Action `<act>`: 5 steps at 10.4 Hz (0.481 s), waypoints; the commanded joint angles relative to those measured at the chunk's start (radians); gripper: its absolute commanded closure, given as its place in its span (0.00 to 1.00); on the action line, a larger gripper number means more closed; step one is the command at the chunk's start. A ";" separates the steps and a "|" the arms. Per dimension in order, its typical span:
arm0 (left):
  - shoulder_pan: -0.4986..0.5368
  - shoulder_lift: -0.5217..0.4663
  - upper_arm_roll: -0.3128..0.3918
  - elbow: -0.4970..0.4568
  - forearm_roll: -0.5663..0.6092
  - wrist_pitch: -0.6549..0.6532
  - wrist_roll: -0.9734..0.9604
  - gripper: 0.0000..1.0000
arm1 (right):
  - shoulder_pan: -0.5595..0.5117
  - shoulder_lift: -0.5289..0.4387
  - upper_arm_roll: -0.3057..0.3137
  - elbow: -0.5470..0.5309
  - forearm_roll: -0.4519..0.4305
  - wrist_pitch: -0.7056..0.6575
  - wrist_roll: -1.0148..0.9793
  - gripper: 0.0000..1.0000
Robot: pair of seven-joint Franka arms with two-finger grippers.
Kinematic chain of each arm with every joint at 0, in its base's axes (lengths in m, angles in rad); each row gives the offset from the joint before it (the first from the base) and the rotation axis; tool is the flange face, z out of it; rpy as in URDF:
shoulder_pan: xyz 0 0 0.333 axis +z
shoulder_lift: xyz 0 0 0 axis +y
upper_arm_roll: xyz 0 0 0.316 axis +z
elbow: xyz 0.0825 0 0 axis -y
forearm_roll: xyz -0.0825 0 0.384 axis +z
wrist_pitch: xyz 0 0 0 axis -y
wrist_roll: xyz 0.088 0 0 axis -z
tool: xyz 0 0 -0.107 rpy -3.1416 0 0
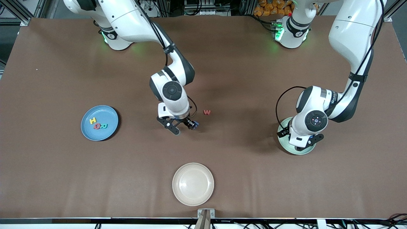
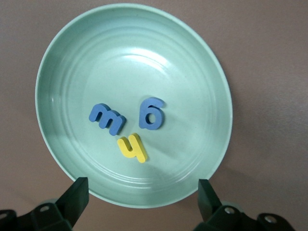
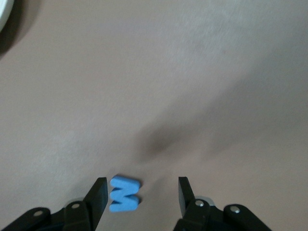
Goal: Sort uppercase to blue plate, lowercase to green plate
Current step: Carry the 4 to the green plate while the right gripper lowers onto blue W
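Observation:
The blue W needs to be held next by its top tips and bottom points with my right gripper, so that it can be sorted onto the blue plate (image 1: 108,135).
The blue plate (image 1: 108,135) holds the yellow H (image 1: 92,120), red Q (image 1: 96,126) and green R (image 1: 104,126). My right gripper (image 1: 183,128) is open low over the table's middle. The blue W (image 3: 124,194) lies on the table between its fingers, close against one finger (image 3: 97,195); it also shows in the front view (image 1: 195,124). The red w (image 1: 207,112) lies on the table just beside it, farther from the front camera. My left gripper (image 1: 300,144) is open and empty over the green plate (image 1: 283,127). In that plate (image 2: 134,38) lie the blue m (image 2: 108,118), blue g (image 2: 151,114) and yellow y (image 2: 133,147).
A cream plate (image 1: 193,183) sits near the table's front edge, nearer to the front camera than my right gripper. Its rim shows at a corner of the right wrist view (image 3: 4,12). Bare brown table lies between the plates.

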 commanded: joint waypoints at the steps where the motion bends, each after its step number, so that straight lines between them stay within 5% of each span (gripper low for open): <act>1: -0.012 -0.021 -0.002 -0.003 0.025 0.001 0.003 0.00 | 0.030 0.062 0.000 0.074 -0.027 -0.016 0.071 0.32; 5: -0.018 -0.014 -0.002 0.002 0.025 0.006 0.003 0.00 | 0.039 0.113 -0.002 0.121 -0.041 -0.016 0.086 0.33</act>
